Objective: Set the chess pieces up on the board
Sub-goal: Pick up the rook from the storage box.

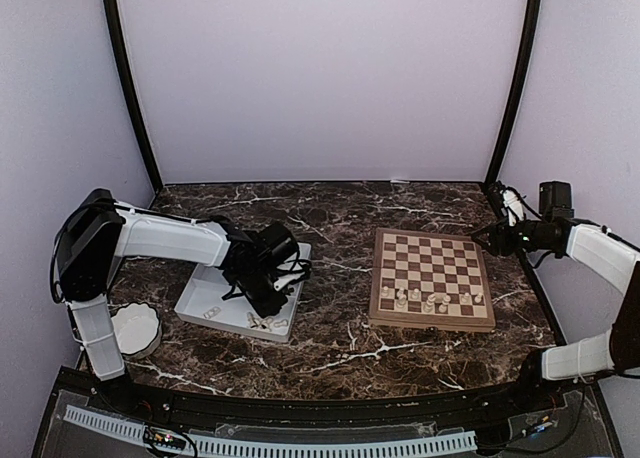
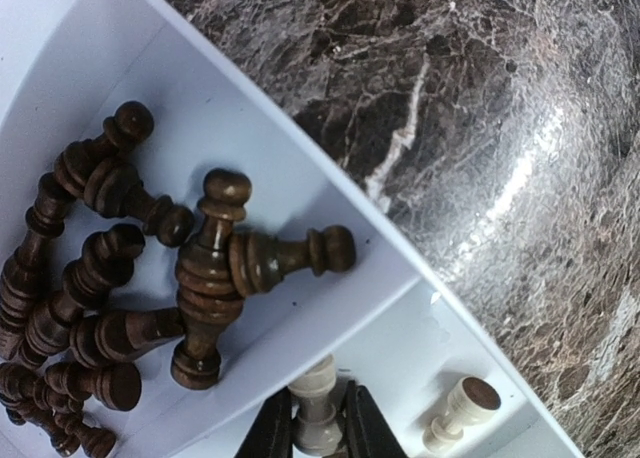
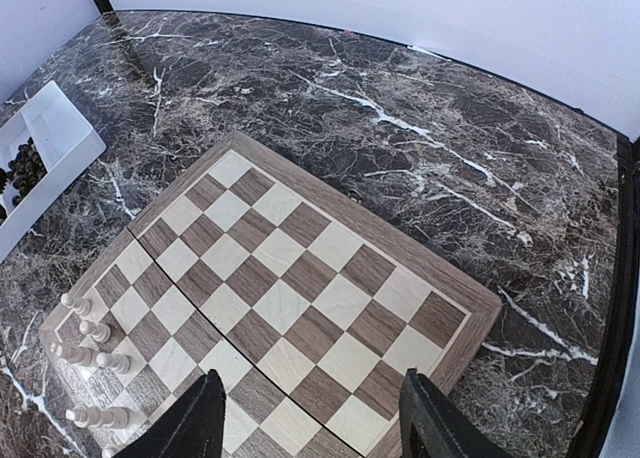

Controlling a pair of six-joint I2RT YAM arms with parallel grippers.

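Observation:
My left gripper is closed with both fingers around the pale cream piece (image 1: 256,321) (image 2: 317,414). The piece would come up out of the white tray if I lifted my left gripper now.
The board (image 1: 431,278) lies at the right of the table, with several pale cream chess pieces (image 1: 430,300) standing along its near rows; they also show in the right wrist view (image 3: 88,350). My left gripper (image 2: 320,428) is down in the white tray (image 1: 243,296) and shut on a pale cream piece (image 2: 318,410). Another cream piece (image 2: 458,414) lies beside it. Several dark brown pieces (image 2: 120,278) lie heaped in the neighbouring compartment. My right gripper (image 3: 312,418) is open and empty, held above the board's (image 3: 300,288) right side.
A white scalloped bowl (image 1: 135,330) sits at the near left by the left arm's base. A divider wall (image 2: 300,308) separates the tray's dark and cream compartments. Dark marble table (image 1: 330,348) lies between tray and board.

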